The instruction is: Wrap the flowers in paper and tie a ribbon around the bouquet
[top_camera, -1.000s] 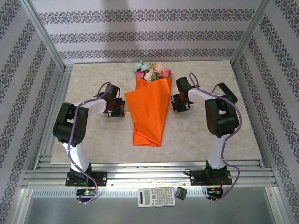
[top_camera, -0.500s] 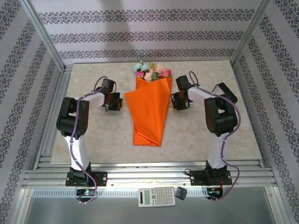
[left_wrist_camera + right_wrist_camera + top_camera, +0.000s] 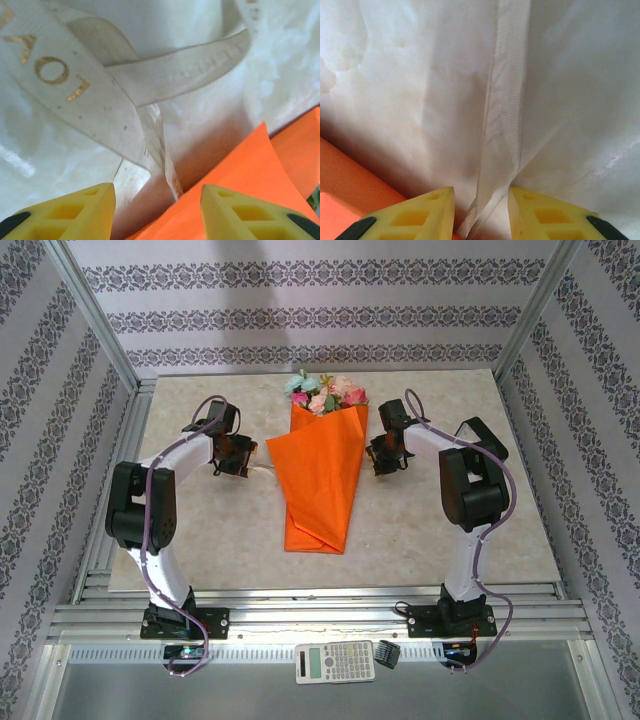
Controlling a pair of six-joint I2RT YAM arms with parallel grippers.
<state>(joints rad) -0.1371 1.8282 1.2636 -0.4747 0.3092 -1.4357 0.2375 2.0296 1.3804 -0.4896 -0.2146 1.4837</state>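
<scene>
The beige ribbon's loose piece (image 3: 265, 469) is beside the orange paper, and my left gripper will pick it up next to cross it over and tie the bouquet (image 3: 320, 475).
The bouquet (image 3: 320, 475) lies in the middle of the table as an orange paper cone, its narrow end toward the arms. The flowers (image 3: 325, 392) show pink, peach and blue at its far, wide end. My left gripper (image 3: 238, 456) sits just left of the cone, open. Between its yellow fingers (image 3: 65, 212) a twisted strand of the beige ribbon (image 3: 60, 85) with gold letters runs down beside the paper (image 3: 240, 175). My right gripper (image 3: 386, 454) is close to the cone's right edge, open. The ribbon (image 3: 502, 130) hangs loose between its fingers (image 3: 550, 215), against the right one.
A calculator (image 3: 335, 661) and a small black object (image 3: 388, 653) lie on the near ledge between the arm bases. Metal frame posts and patterned walls enclose the marble table (image 3: 450, 530) on three sides.
Both grippers have opened from shut. The left gripper has moved a little toward the far left, with its elbow swinging outward. The right arm has hardly moved.
</scene>
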